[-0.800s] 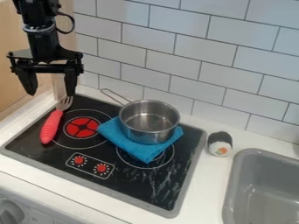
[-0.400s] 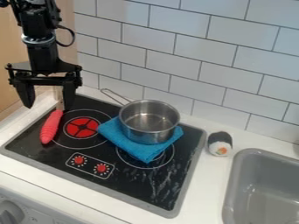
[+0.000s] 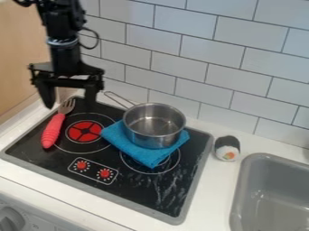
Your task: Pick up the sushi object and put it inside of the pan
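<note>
The robot's gripper needs to grab the sushi roll by its black wrapped sides next. It should then put the sushi inside the pan.
My gripper hangs open over the back left of the stove, its two fingers wide apart with nothing between them. The sushi, a black roll with a white and orange end, lies on the white counter between the stove and the sink, well to the right of the gripper. A silver pan rests on a folded blue cloth on the right part of the stove, its handle toward the back left. The pan's visible inside holds nothing.
A fork with a red handle lies along the left of the black stove, just below the gripper. The grey sink is at the right. A tiled wall runs behind.
The gripper first came down slightly, then moved to the right, and the fork's tines show again beneath it. Sushi, pan and cloth have stayed put.
</note>
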Action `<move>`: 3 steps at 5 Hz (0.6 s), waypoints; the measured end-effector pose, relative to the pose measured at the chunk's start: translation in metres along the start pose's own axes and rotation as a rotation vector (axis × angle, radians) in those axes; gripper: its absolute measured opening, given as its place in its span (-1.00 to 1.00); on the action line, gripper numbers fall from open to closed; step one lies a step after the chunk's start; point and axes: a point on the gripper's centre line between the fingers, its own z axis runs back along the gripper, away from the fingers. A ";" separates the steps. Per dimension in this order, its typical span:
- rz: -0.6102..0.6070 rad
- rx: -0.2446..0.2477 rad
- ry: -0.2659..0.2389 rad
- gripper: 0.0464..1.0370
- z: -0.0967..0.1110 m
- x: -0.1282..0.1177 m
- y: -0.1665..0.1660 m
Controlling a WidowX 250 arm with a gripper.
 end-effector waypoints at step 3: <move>-0.219 -0.051 -0.090 0.92 0.011 0.019 -0.084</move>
